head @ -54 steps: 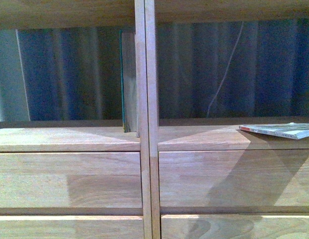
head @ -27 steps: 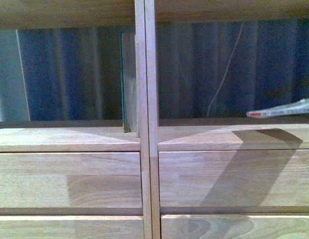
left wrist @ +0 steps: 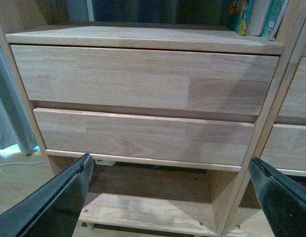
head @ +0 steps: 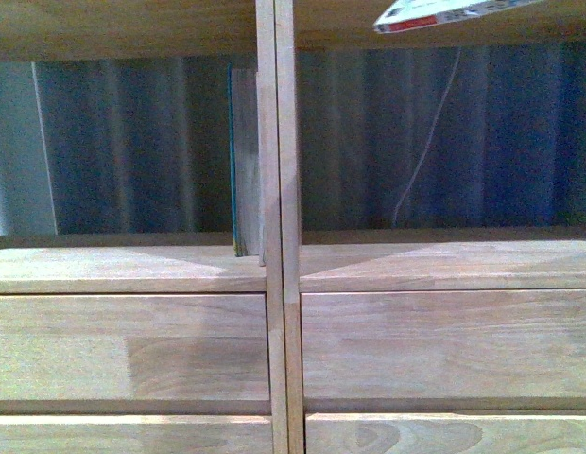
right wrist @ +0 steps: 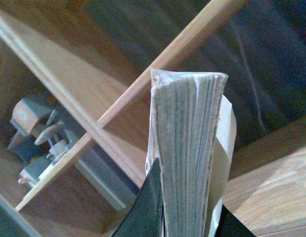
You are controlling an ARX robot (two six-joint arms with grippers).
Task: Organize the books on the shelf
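Note:
The right gripper already covers the page-edge side of the small paperback book, so the left gripper should next grab the book by its red-and-white spine (head: 452, 16).
The small pale paperback book (head: 444, 13) with its red-and-white spine hangs tilted at the top right of the front view, above the shelf's (head: 279, 284) right cubby. In the right wrist view my right gripper (right wrist: 187, 197) is shut on this paperback (right wrist: 185, 138), whose page edges face the camera. The taller book (head: 244, 161) with a teal-green edge stands upright in the left cubby against the central divider. My left gripper (left wrist: 170, 168) is open and holds nothing. It faces the shelf's left drawer fronts (left wrist: 143, 79), and teal book bottoms (left wrist: 251, 15) show above them.
A white cable (head: 425, 142) hangs behind the open-backed shelf in front of a dark curtain (head: 132, 142). A pale curtain (left wrist: 7, 113) hangs left of the shelf. A grey and white object (right wrist: 39, 138) sits in another cubby. An open bottom cubby (left wrist: 148, 197) lies under the drawers.
The paperback has risen from the right cubby's floor to the top of the front view, tilting as it went. Its shadow on the drawer front is gone.

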